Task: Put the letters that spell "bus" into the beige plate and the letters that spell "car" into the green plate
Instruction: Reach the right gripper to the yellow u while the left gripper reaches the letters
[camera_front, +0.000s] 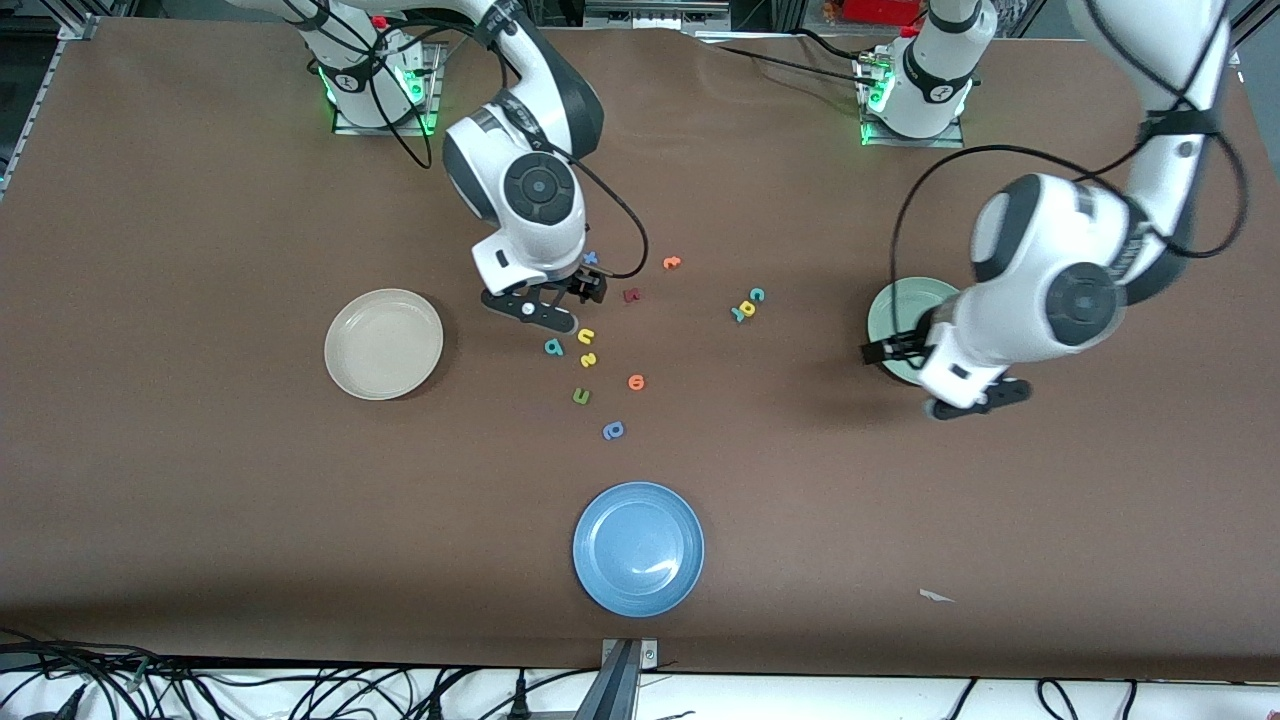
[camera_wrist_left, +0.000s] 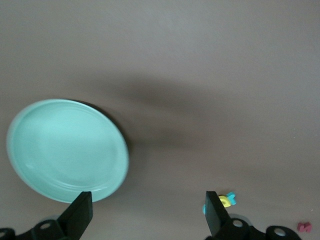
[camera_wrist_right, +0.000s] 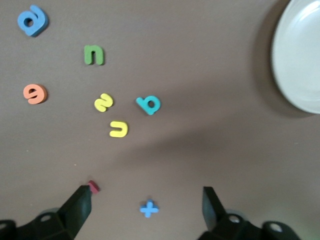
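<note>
The yellow u belongs in the beige plate (camera_front: 383, 343) to spell "bus". My right gripper should pick it up next by its curved body (camera_front: 585, 336).
The teal b (camera_front: 553, 347), yellow u (camera_front: 585, 335) and yellow s (camera_front: 588, 359) lie close together mid-table, also shown in the right wrist view as b (camera_wrist_right: 148, 104), u (camera_wrist_right: 119, 129) and s (camera_wrist_right: 103, 102). My right gripper (camera_front: 535, 310) (camera_wrist_right: 146, 192) hangs open and empty above the table beside them, over a blue plus (camera_wrist_right: 148, 208). The beige plate (camera_front: 383, 343) (camera_wrist_right: 300, 55) is empty. Teal c (camera_front: 757, 294), yellow a (camera_front: 747, 308) (camera_wrist_left: 225, 201) and teal r (camera_front: 738, 315) cluster toward the green plate (camera_front: 897, 300) (camera_wrist_left: 65, 150). My left gripper (camera_front: 980, 400) (camera_wrist_left: 148, 196) hangs open and empty beside that plate.
Other letters lie nearby: an orange e (camera_front: 636, 381), a green one (camera_front: 581, 396), a blue one (camera_front: 613, 430), an orange t (camera_front: 671, 262) and a dark red one (camera_front: 631, 295). A blue plate (camera_front: 638, 548) sits nearest the front camera.
</note>
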